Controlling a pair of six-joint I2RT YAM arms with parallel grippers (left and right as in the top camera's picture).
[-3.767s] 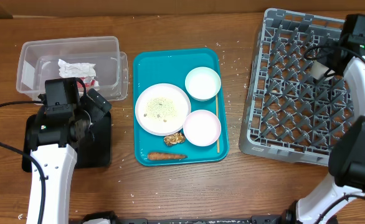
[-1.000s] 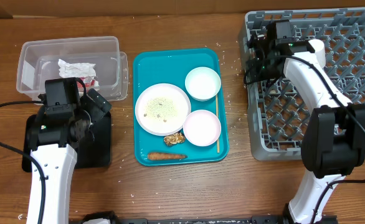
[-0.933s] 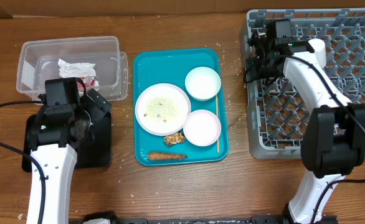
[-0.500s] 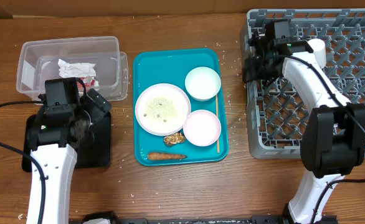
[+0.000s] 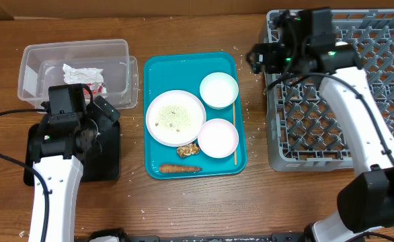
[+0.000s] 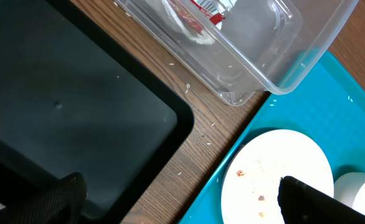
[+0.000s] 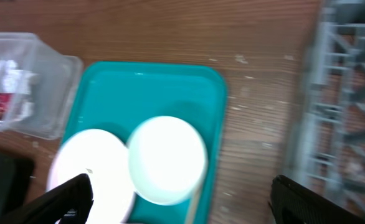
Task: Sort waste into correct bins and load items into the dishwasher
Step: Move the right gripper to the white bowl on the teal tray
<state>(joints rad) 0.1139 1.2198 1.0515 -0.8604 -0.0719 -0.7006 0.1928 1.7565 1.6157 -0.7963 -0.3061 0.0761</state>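
Note:
Next, the right gripper grabs the white bowl by its rim [image 5: 236, 88], so the bowl's body stays free to tip face down into the dishwasher rack [image 5: 345, 87].
My right gripper [image 5: 256, 59] [image 7: 189, 199] hangs open and empty over the wood between the grey dishwasher rack [image 5: 345, 87] [image 7: 350, 124] and the teal tray [image 5: 190, 67]. Below it sits a white bowl [image 5: 218, 90] [image 7: 167, 158]. The plate [image 5: 175, 117] [image 6: 276, 174], sprinkled with rice and crumbs, and a second bowl [image 5: 218, 138] rest on the same tray. A brown lump [image 5: 187, 150] and a carrot [image 5: 180, 169] lie near its front edge. My left gripper [image 5: 108, 113] [image 6: 179, 202] stays open over the black tray [image 5: 109, 154] [image 6: 76, 106].
The clear tub [image 5: 72, 70] [image 6: 245, 43] at the back left holds a crumpled napkin [image 5: 83, 72] and a red wrapper [image 6: 201, 7]. Rice grains are scattered on the wood around the teal tray. A thin wooden stick [image 5: 235, 131] lies along that tray's right side.
My right gripper has opened, left the rack's left rim and swung left toward the teal tray. The left arm has not moved.

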